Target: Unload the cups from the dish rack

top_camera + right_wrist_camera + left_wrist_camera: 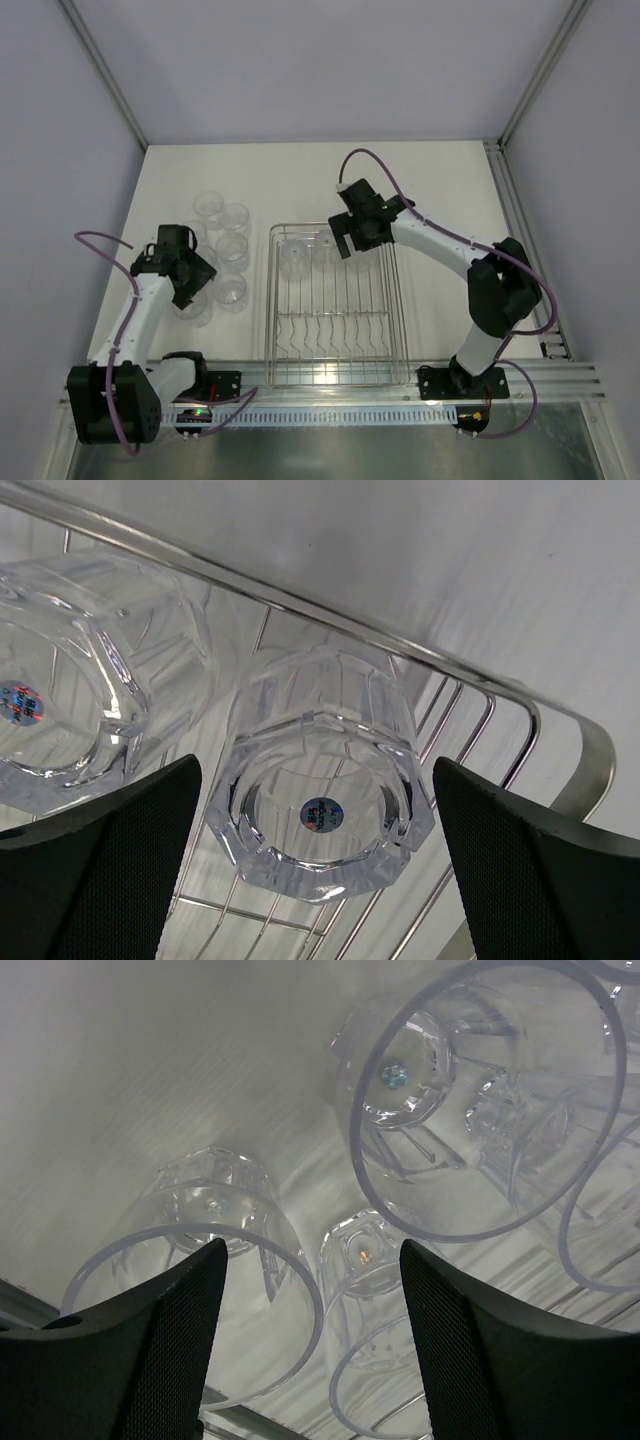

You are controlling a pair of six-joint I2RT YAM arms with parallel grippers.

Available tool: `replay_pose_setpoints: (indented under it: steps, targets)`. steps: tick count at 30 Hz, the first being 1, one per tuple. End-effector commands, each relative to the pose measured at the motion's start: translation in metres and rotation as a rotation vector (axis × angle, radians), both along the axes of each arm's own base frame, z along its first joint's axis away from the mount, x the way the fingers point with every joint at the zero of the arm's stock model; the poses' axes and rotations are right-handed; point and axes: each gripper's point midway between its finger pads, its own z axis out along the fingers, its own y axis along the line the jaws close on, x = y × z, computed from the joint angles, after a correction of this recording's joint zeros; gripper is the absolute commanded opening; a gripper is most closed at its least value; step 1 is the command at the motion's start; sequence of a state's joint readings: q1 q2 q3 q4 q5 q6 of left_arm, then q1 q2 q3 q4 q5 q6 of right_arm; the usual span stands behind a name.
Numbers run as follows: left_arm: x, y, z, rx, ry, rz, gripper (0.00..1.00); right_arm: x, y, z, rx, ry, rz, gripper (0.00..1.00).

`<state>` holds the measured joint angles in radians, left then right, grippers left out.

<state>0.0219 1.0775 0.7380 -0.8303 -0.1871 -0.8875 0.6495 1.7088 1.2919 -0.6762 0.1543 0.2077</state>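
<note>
The upside-down cup's base (361, 256) (320, 815) is between the robot's fingers, at the same height as them, so the right gripper needs to close on the cup's base.
The dish rack (337, 352) lies mid-table, with three clear cups (295, 258) at its far end. My right gripper (343, 243) hangs open over them. In the right wrist view an upside-down cup (320, 800) sits on the rack's wires (400, 645), between the spread fingers of the right gripper (315, 770) and touching neither. A second cup (60, 700) stands to its left. Several cups (231, 247) stand upright on the table left of the rack. My left gripper (312, 1250) is open above them. The near cup's rim (292, 1278) runs between its fingers.
Grey walls enclose the table on three sides. A metal rail (400, 375) runs along the near edge by the arm bases. The rack's near half holds a row of curved prongs (335, 335). Bare white table (300, 180) lies beyond the rack.
</note>
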Motion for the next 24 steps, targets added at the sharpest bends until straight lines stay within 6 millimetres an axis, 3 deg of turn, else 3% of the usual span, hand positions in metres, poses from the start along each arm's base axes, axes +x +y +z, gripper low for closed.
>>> replay_pose_setpoints:
  steps: [1,3,4,7,11,15,16,19,23,24]
  targets:
    - [0.005,-0.005,0.018,-0.034,-0.065,0.003,0.71,0.032,0.01,0.021,0.022,-0.112,-0.007,0.99]
    - [0.005,-0.007,0.023,-0.045,-0.076,-0.004,0.71,0.032,0.013,0.013,0.02,-0.082,-0.001,0.92]
    - [0.004,-0.009,0.028,-0.056,-0.086,-0.008,0.71,0.033,0.014,0.012,0.025,-0.074,-0.002,0.75]
    - [0.003,-0.012,0.041,-0.065,-0.111,-0.02,0.71,0.025,0.014,0.007,0.035,-0.037,-0.002,0.51]
    - [-0.005,-0.017,0.058,-0.09,-0.145,-0.036,0.71,0.012,0.011,0.005,0.049,-0.005,-0.015,0.5]
    - [-0.009,-0.023,0.073,-0.117,-0.184,-0.048,0.71,0.003,0.004,0.008,0.048,0.002,-0.03,0.14]
    - [-0.007,-0.025,0.083,-0.124,-0.21,-0.056,0.71,0.002,0.003,0.015,0.059,-0.008,-0.035,0.09]
    - [-0.004,-0.033,0.112,-0.156,-0.301,-0.101,0.72,-0.004,0.002,0.036,0.089,-0.021,-0.051,0.04]
    - [0.002,-0.068,0.143,-0.317,-0.407,-0.234,0.76,-0.019,0.0,0.066,0.143,0.008,-0.058,0.04]
    - [0.005,-0.086,0.154,-0.401,-0.446,-0.304,0.77,-0.02,0.003,0.078,0.171,0.002,-0.062,0.04]
